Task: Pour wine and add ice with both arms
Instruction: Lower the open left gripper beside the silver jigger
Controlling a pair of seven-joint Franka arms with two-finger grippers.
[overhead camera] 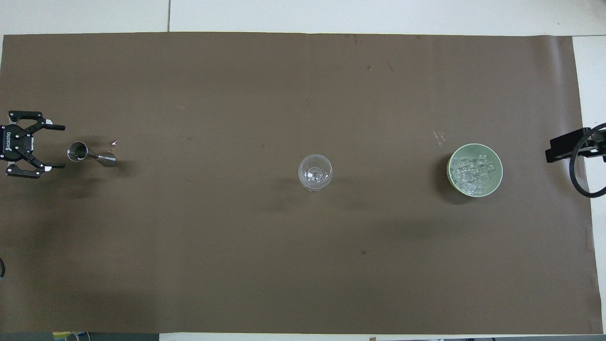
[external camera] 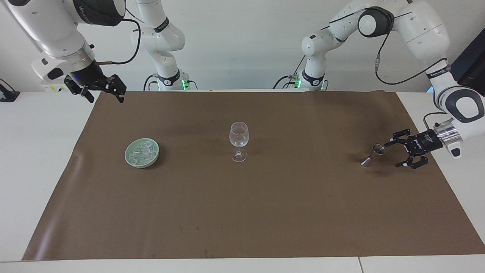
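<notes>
Next, the left gripper grabs the small metal jigger by its narrow middle (overhead camera: 94,156) to pour the wine into the clear wine glass (overhead camera: 315,172).
A clear wine glass (external camera: 238,141) (overhead camera: 315,172) stands mid-mat; its bowl looks colourless, and no wine is in view. The ice (external camera: 143,150) (overhead camera: 473,171) is heaped in a pale green bowl (external camera: 130,159) (overhead camera: 497,161) toward the right arm's end. A small metal jigger (external camera: 373,154) (overhead camera: 92,155) stands toward the left arm's end. My left gripper (external camera: 392,154) (overhead camera: 62,146) is open, low and level beside the jigger, pointing at it without touching. My right gripper (external camera: 107,98) (overhead camera: 568,142) waits open, raised over the mat's edge.
A brown mat (external camera: 265,212) (overhead camera: 236,260) covers most of the white table (external camera: 34,170). The arm bases (external camera: 170,79) stand at the robots' edge. A black cable loop (overhead camera: 582,175) hangs off the right arm.
</notes>
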